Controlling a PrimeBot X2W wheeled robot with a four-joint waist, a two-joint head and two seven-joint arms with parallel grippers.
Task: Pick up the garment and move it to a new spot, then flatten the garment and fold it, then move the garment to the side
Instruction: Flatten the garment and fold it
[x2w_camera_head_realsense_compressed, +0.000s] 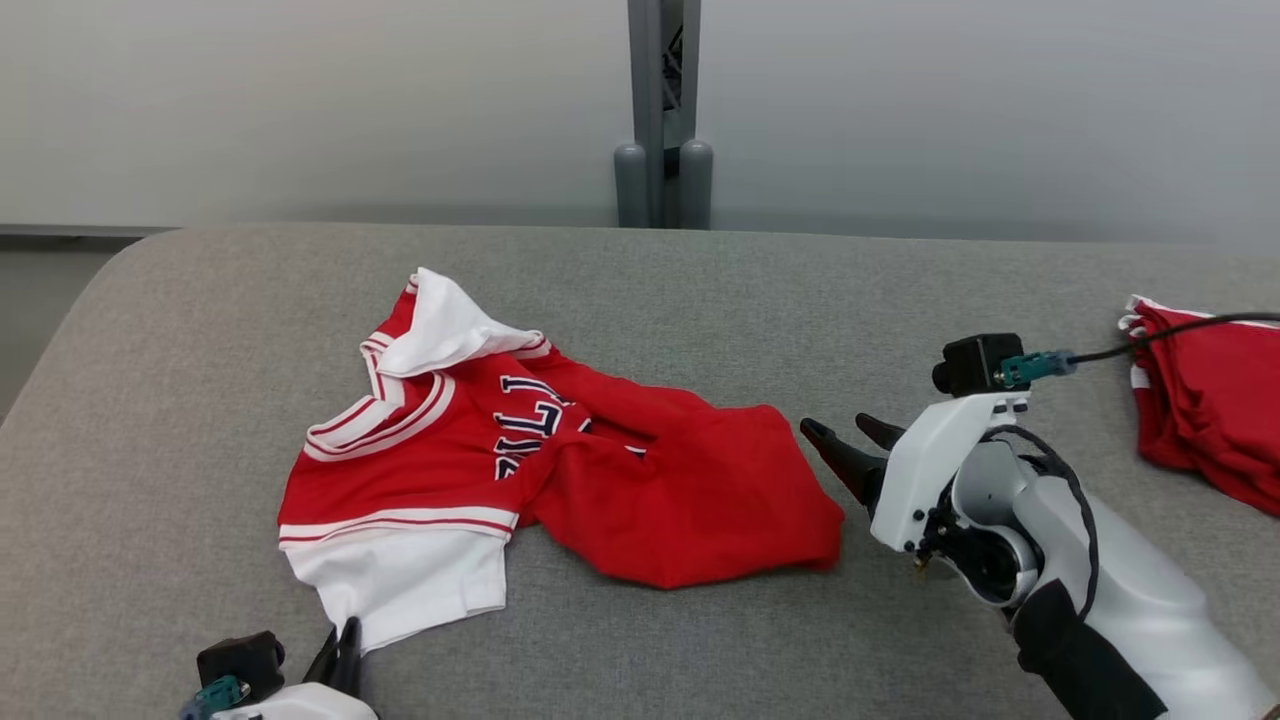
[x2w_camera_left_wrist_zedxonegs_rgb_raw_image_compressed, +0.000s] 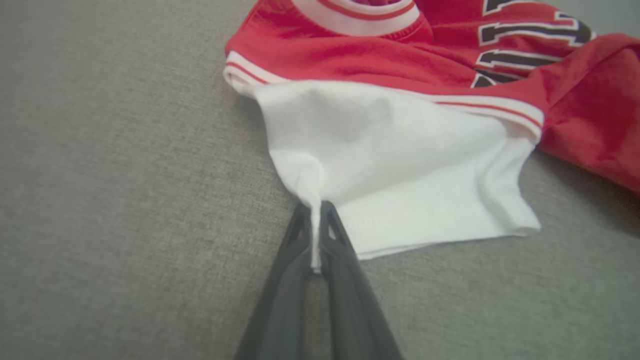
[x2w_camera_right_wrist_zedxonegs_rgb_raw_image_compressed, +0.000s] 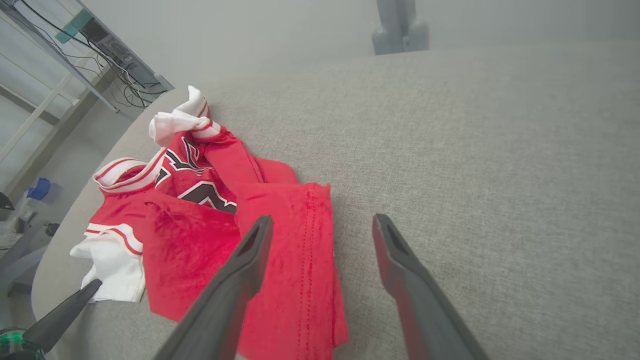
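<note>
My right gripper is to pinch the jersey by its red hem (x2w_camera_head_realsense_compressed: 828, 516) (x2w_camera_right_wrist_zedxonegs_rgb_raw_image_compressed: 321, 258) next. The hem lies free there, while the rest of the jersey is slack and bunched up.
The garment (x2w_camera_head_realsense_compressed: 560, 465) is a red jersey with white sleeves and dark lettering, lying crumpled on the grey padded surface (x2w_camera_head_realsense_compressed: 700, 300). My left gripper (x2w_camera_head_realsense_compressed: 345, 640) is at the bottom left, shut on the near corner of the white sleeve (x2w_camera_left_wrist_zedxonegs_rgb_raw_image_compressed: 400, 175); in the left wrist view its fingers (x2w_camera_left_wrist_zedxonegs_rgb_raw_image_compressed: 345, 270) pinch a fold of white cloth. My right gripper (x2w_camera_head_realsense_compressed: 850, 440) stands open just right of the jersey's red hem. Seen from the right wrist, its left finger (x2w_camera_right_wrist_zedxonegs_rgb_raw_image_compressed: 240, 270) hangs over the red cloth (x2w_camera_right_wrist_zedxonegs_rgb_raw_image_compressed: 300, 260) and the other over bare surface.
A second red garment (x2w_camera_head_realsense_compressed: 1210, 410) lies at the right edge of the surface. A grey post (x2w_camera_head_realsense_compressed: 662, 110) stands behind the far edge. Shelving and cables (x2w_camera_right_wrist_zedxonegs_rgb_raw_image_compressed: 100, 45) are off to the left beyond the surface.
</note>
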